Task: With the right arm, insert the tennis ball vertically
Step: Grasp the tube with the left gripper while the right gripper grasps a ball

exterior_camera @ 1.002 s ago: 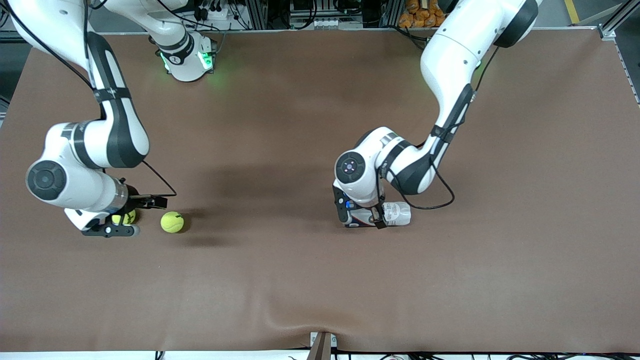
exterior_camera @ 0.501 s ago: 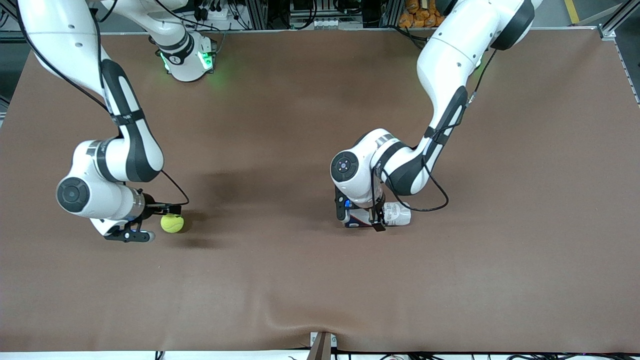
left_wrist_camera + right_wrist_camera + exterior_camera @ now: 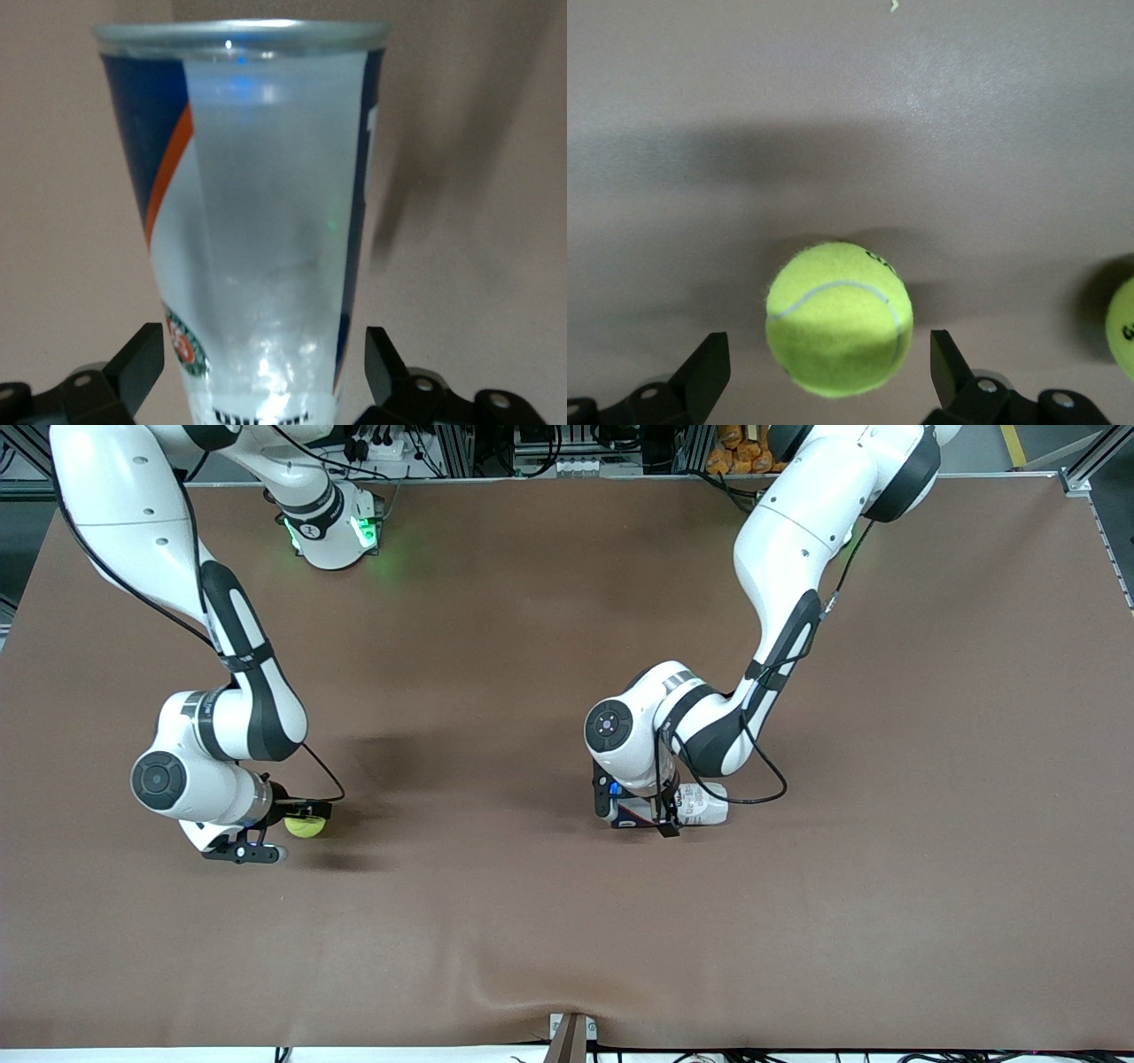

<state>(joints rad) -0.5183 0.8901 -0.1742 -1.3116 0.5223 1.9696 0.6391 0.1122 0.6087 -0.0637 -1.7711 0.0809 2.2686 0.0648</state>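
The tennis ball (image 3: 306, 827) should go vertically into the clear can (image 3: 703, 804), so my right gripper should grab the ball by its round felt sides next.
A yellow-green tennis ball (image 3: 306, 827) lies on the brown table toward the right arm's end. My right gripper (image 3: 278, 832) is low over it and open. In the right wrist view the ball (image 3: 839, 319) sits between the fingertips (image 3: 709, 365) with a gap on each side. A second ball (image 3: 1123, 329) shows at that view's edge; in the front view my right hand hides it. A clear tennis-ball can with a blue label (image 3: 700, 804) lies on its side mid-table. My left gripper (image 3: 634, 811) is open astride the can (image 3: 266, 204), not touching it.
The brown cloth (image 3: 549, 921) has a raised wrinkle at the edge nearest the front camera. The right arm's base (image 3: 332, 531) stands at the top of the front view. Nothing else lies on the table.
My right gripper has moved down and is now low over one ball. The other ball is now hidden under my hand. The left arm shifted slightly.
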